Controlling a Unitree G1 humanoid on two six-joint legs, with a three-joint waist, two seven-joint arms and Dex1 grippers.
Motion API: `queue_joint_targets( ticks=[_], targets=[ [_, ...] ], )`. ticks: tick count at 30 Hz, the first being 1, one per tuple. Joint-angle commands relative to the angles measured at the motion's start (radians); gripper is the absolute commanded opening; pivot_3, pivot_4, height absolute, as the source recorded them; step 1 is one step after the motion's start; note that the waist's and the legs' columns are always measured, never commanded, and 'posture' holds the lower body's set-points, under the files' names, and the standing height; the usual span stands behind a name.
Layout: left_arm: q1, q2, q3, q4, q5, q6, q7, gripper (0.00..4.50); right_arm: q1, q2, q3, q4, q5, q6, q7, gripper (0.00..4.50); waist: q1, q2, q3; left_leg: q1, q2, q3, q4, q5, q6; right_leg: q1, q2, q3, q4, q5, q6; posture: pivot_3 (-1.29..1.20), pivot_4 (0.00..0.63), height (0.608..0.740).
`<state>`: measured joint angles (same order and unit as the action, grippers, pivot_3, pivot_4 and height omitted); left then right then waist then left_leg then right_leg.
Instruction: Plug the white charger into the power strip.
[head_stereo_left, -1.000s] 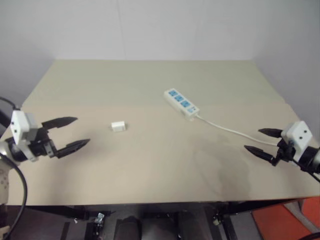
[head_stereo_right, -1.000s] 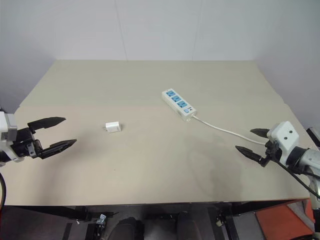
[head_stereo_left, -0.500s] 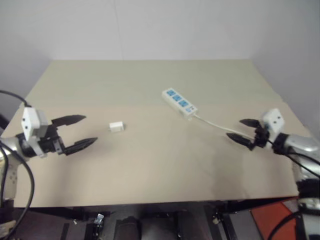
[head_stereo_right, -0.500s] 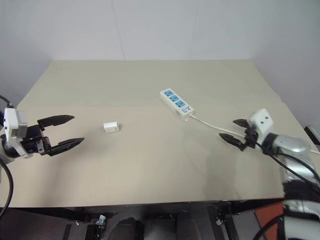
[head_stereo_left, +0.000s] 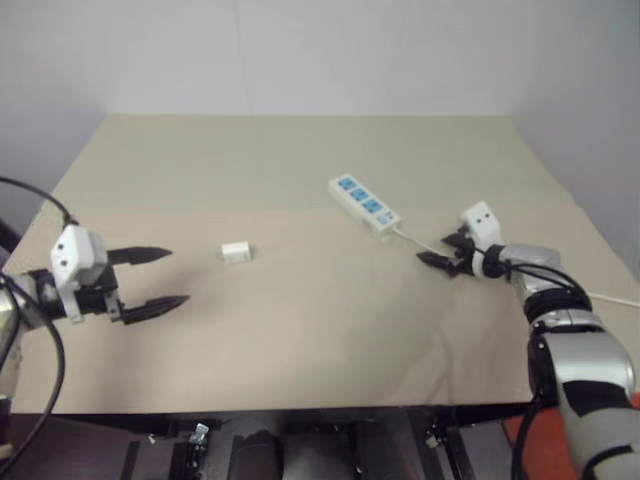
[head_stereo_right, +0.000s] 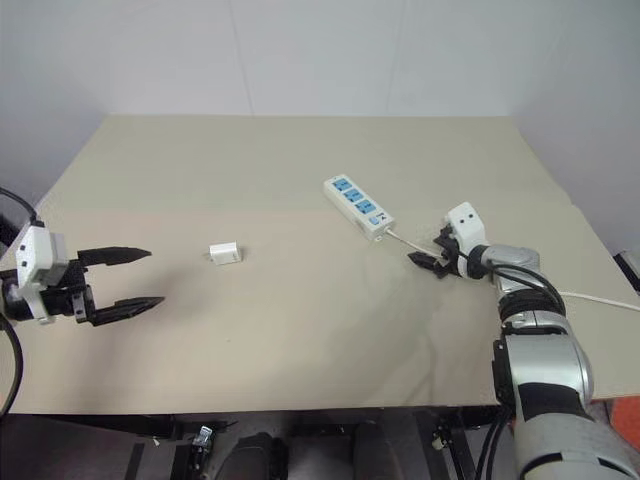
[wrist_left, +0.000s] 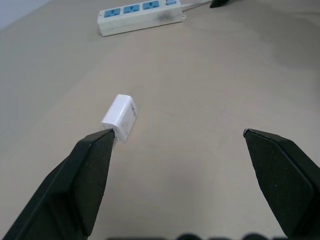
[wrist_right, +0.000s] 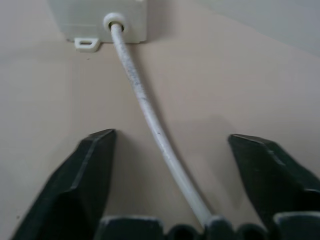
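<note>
The right gripper grips the power strip by its switch end (head_stereo_left: 383, 219) next, to hold the power strip steady for plugging in the charger (head_stereo_left: 235, 252).
The white charger (head_stereo_left: 235, 252) lies on its side on the tan table, left of the middle. My left gripper (head_stereo_left: 178, 276) hovers open a short way to its left, pointing at it; in the left wrist view the charger (wrist_left: 120, 117) sits just ahead of one fingertip (wrist_left: 102, 137). The power strip (head_stereo_left: 364, 205) lies diagonally near the table's middle, blue sockets up. My right gripper (head_stereo_left: 435, 252) is open, low over the thin white cord (wrist_right: 150, 115) just right of the strip's cord end (wrist_right: 97, 17). The cord runs between its fingers and touches neither.
The cord (head_stereo_right: 600, 298) trails from the strip across the table (head_stereo_left: 300, 150) and off its right edge. A plain wall stands behind the far edge. The right arm reaches in across the near edge.
My right gripper has swung in from the table's right edge toward the strip and now straddles the cord, its fingers a little closer together. The left gripper has stayed about where it was.
</note>
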<state>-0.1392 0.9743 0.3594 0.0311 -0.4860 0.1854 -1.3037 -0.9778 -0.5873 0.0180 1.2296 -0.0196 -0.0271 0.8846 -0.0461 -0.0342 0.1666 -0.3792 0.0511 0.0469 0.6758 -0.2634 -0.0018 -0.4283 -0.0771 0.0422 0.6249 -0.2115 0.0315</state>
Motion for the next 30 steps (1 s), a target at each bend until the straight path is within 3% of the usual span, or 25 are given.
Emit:
queue_joint_targets(
  ticks=[1,9,14,20,24,28,30],
  targets=[
    [0.004,0.01,0.013,-0.025,0.001,-0.018,0.003,4.5,-0.008,0.002,0.01,0.014,-0.025,-0.027,0.02,2.86,-0.001,0.0,0.0,0.001,0.0,0.0,0.0,0.0,0.0,0.001,0.0,0.0,0.001,0.0,0.0,0.0,0.15,0.74],
    [-0.003,-0.002,0.007,-0.001,0.012,-0.044,0.0,4.5,0.011,0.005,0.0,-0.001,-0.021,-0.068,0.065,0.05,-0.002,0.0,0.0,0.005,0.0,0.0,0.0,0.0,0.0,0.004,0.0,0.0,0.001,0.0,0.0,0.0,0.15,0.74],
    [-0.016,-0.006,-0.011,0.03,0.024,-0.067,0.002,4.5,0.097,0.005,-0.016,-0.125,0.027,-0.137,0.166,0.02,-0.002,0.0,0.0,0.005,0.0,0.0,-0.001,0.0,0.0,0.003,0.0,0.0,0.001,0.0,0.0,0.0,0.15,0.74],
    [-0.022,0.002,-0.02,0.062,0.033,-0.086,-0.002,4.5,0.366,-0.047,-0.031,-0.55,0.122,-0.084,0.298,0.02,0.002,0.0,0.0,0.004,0.0,-0.001,-0.001,0.0,0.0,0.003,0.0,0.0,0.001,0.0,0.0,0.0,0.15,0.74],
    [-0.029,-0.004,-0.026,0.07,0.024,-0.093,-0.014,4.5,0.553,-0.084,-0.066,-0.811,0.201,0.001,0.308,0.02,0.005,0.0,0.0,0.004,0.0,0.0,0.0,0.0,0.0,0.003,0.0,0.0,0.001,0.0,0.0,0.0,0.15,0.74],
    [-0.056,-0.008,-0.053,0.095,0.04,-0.103,-0.016,4.5,0.642,-0.088,-0.079,-0.897,0.202,0.009,0.246,0.02,0.006,0.0,0.0,0.005,0.0,0.0,0.0,0.0,0.0,0.004,0.0,0.0,0.002,0.0,0.0,0.0,0.15,0.74],
    [-0.075,-0.007,-0.069,0.116,0.051,-0.111,-0.019,4.5,0.647,-0.074,-0.084,-0.909,0.187,0.024,0.18,0.68,0.002,0.0,0.0,0.007,0.0,0.0,0.001,0.0,0.0,0.005,0.001,0.001,0.002,-0.001,0.001,0.0,0.15,0.74]
  ],
)
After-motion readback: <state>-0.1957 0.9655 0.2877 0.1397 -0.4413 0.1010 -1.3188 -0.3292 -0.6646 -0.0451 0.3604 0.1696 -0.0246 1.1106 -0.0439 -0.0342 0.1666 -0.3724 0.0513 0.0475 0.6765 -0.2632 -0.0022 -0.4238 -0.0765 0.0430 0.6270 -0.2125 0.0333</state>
